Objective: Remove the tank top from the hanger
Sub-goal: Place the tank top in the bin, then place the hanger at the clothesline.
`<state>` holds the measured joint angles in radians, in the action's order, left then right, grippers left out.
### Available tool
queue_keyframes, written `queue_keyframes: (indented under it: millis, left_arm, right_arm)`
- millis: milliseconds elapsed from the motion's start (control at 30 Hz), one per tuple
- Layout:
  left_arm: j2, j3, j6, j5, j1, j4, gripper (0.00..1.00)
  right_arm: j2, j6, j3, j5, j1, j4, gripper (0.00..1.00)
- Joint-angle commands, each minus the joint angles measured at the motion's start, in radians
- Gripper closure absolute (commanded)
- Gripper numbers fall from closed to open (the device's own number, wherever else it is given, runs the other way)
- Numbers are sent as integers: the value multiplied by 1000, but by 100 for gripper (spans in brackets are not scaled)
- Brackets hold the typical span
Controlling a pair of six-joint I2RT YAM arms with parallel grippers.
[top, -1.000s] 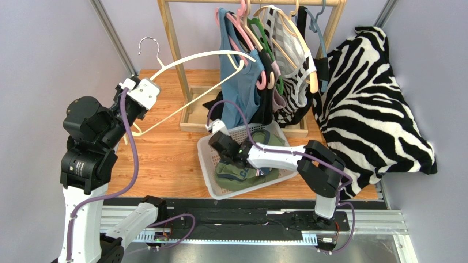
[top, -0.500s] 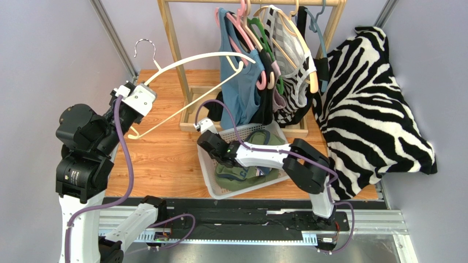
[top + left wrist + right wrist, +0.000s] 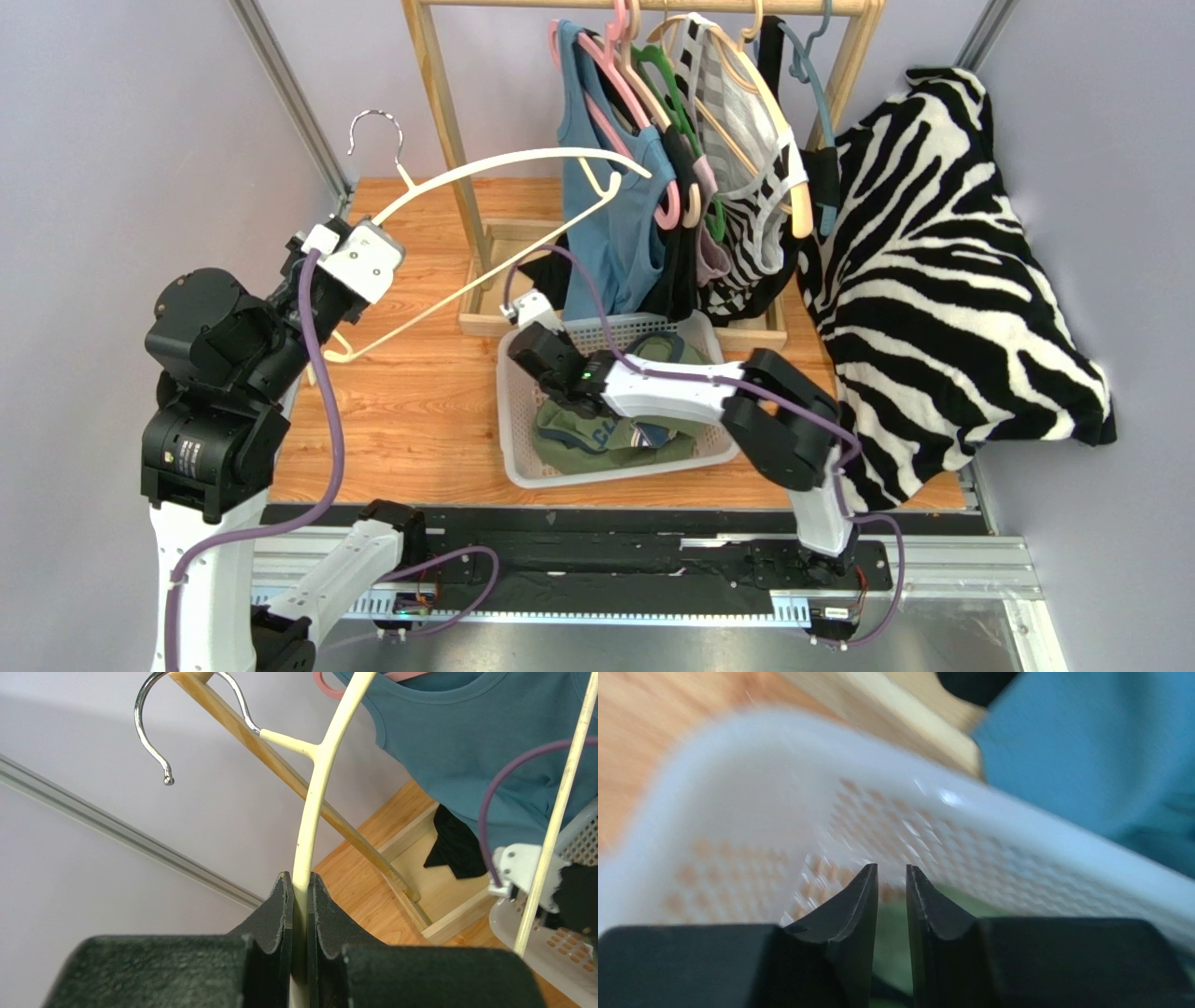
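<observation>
I will next take hold of the cream hanger with my right gripper by its free shoulder arm (image 3: 544, 154), so that the hanger's hook stays free to hang on the rack.
A bare cream hanger (image 3: 519, 146) is held up at the left, my left gripper (image 3: 376, 238) shut on its shoulder arm; in the left wrist view the hanger (image 3: 319, 777) runs up out of the pinched left gripper (image 3: 300, 882). The olive-green tank top (image 3: 596, 437) lies crumpled in the white basket (image 3: 512, 448). My right gripper (image 3: 525, 336) is low inside the basket's far left corner, its jaws a little apart with nothing between them. In the right wrist view the right gripper (image 3: 891, 875) faces the basket wall (image 3: 1018, 847), with green tank top (image 3: 891, 938) below it.
A wooden clothes rack (image 3: 446, 126) stands behind, with several garments on hangers, a teal top (image 3: 617, 224) nearest the raised hanger's tip. A zebra-print cushion (image 3: 940, 266) fills the right side. Grey walls close in on both sides.
The right gripper's jaws have parted and it has shifted left and back. The basket has turned a little closer to square to the table edge. The left arm has shifted a little with the hanger.
</observation>
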<state>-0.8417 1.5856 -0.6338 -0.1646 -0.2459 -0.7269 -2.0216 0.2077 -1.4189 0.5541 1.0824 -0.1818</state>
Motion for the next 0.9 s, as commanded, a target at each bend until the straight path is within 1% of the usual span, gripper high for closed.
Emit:
queue_keyframes:
  millis: [0, 33, 67, 100, 167, 200, 233, 267, 300, 333, 400, 467, 500, 567, 600, 633, 667, 733, 767, 833, 867]
  left_arm:
    - [24, -33, -26, -6, 7, 53, 100]
    - [29, -70, -30, -7, 7, 60, 100]
    - [35, -90, -40, -12, 7, 66, 100]
    - [38, -107, -46, -18, 7, 69, 100]
    - [59, -159, -88, -68, 7, 60, 100]
    - [69, -179, -111, -88, 7, 51, 100]
    - [79, -221, -138, -122, 7, 46, 100]
    - [93, -242, -174, -133, 7, 46, 100]
    - [96, -259, -188, -138, 7, 46, 100]
    - [95, -285, -199, -142, 7, 47, 100]
    - [92, -305, -236, -157, 7, 44, 100]
    - [92, -305, -291, -205, 7, 27, 100]
    - [92, -297, -309, -222, 5, -1, 100]
    - [86, -282, -354, -280, 7, -47, 100]
    - [85, -270, -366, -295, 7, -60, 100]
    - [89, -265, -386, -320, 7, -66, 100]
    - [95, -262, -395, -329, 7, -72, 100]
    - [116, -259, -421, -361, 7, -77, 100]
    - [125, -260, -434, -374, 7, -77, 100]
    - [176, -291, -477, -407, 7, -69, 100]
    - [200, -311, -484, -415, 7, -28, 100]
  right_arm:
    - [350, -123, 123, -150, 45, -13, 69]
    - [394, -137, 129, -189, 71, -48, 68]
    - [441, -151, 118, -236, 82, -136, 66]
    - [515, -162, 106, -332, 92, -186, 65]
    - [589, -169, 62, -439, 123, -317, 62]
    - [619, -172, 48, -538, 134, -352, 61]
    - [686, -180, 38, -601, 145, -375, 59]
    - [714, -179, 11, -638, 149, -418, 57]
    - [745, -177, -9, -713, 151, -445, 56]
    - [788, -177, -29, -742, 151, -467, 55]
    - [822, -179, -99, -781, 152, -518, 52]
    - [843, -204, -150, -777, 152, -563, 49]
    - [845, -205, -191, -748, 149, -574, 48]
    - [836, -241, -227, -738, 114, -608, 45]
    - [825, -240, -251, -770, 93, -620, 44]
    - [813, -232, -283, -802, 36, -631, 43]
    - [795, -216, -296, -879, 4, -636, 42]
    - [781, -173, -302, -936, -70, -622, 42]
    - [776, -160, -302, -966, -84, -614, 41]
    - [767, -157, -290, -976, -101, -605, 40]
    - [767, -157, -285, -979, -105, -601, 40]
